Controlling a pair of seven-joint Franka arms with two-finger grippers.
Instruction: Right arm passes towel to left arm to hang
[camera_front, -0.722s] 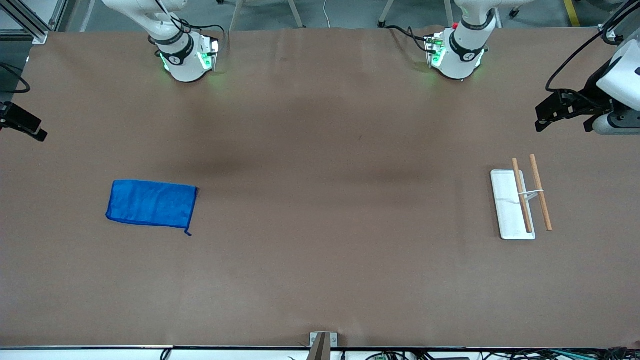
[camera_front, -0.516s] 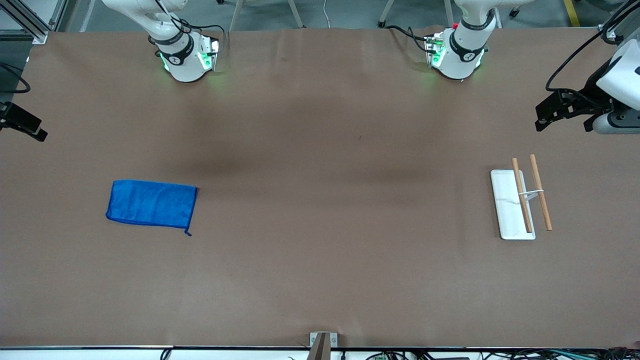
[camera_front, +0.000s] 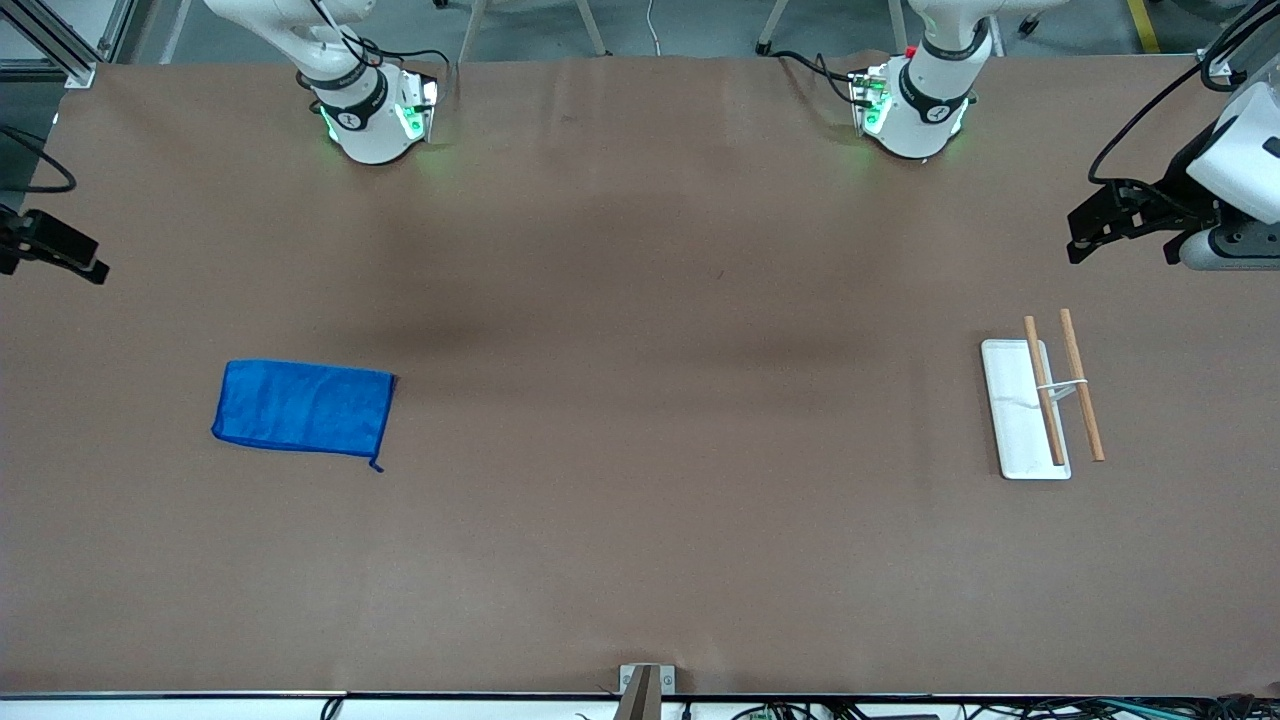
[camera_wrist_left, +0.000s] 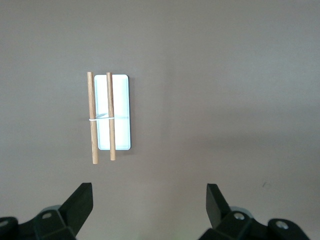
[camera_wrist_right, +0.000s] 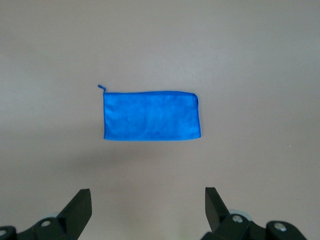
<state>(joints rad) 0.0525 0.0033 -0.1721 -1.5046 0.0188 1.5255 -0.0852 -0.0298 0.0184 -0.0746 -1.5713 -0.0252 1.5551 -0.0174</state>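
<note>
My right gripper grabs the towel by a fold pinched up near its middle next, to pass it to my left arm for hanging.
The bright blue towel (camera_front: 303, 408) lies flat on the brown table toward the right arm's end, with its small loop (camera_front: 376, 465) at one corner. The right wrist view shows the whole towel (camera_wrist_right: 150, 116) well below my right gripper (camera_wrist_right: 148, 196), which is open and empty. That right gripper (camera_front: 92, 270) hangs over the table's edge at its own end. My left gripper (camera_front: 1078, 243) hovers over the left arm's end of the table, open and empty (camera_wrist_left: 149, 192), high above the hanging rack.
A rack (camera_front: 1015, 410) with a white base and two wooden rods (camera_front: 1081, 384) stands toward the left arm's end, also seen in the left wrist view as the rack (camera_wrist_left: 121, 110). Both arm bases (camera_front: 370, 110) stand along the table's edge farthest from the front camera.
The right gripper has crept slightly inward over the table's edge. The left gripper has moved slightly inward too. The towel and rack have not moved.
</note>
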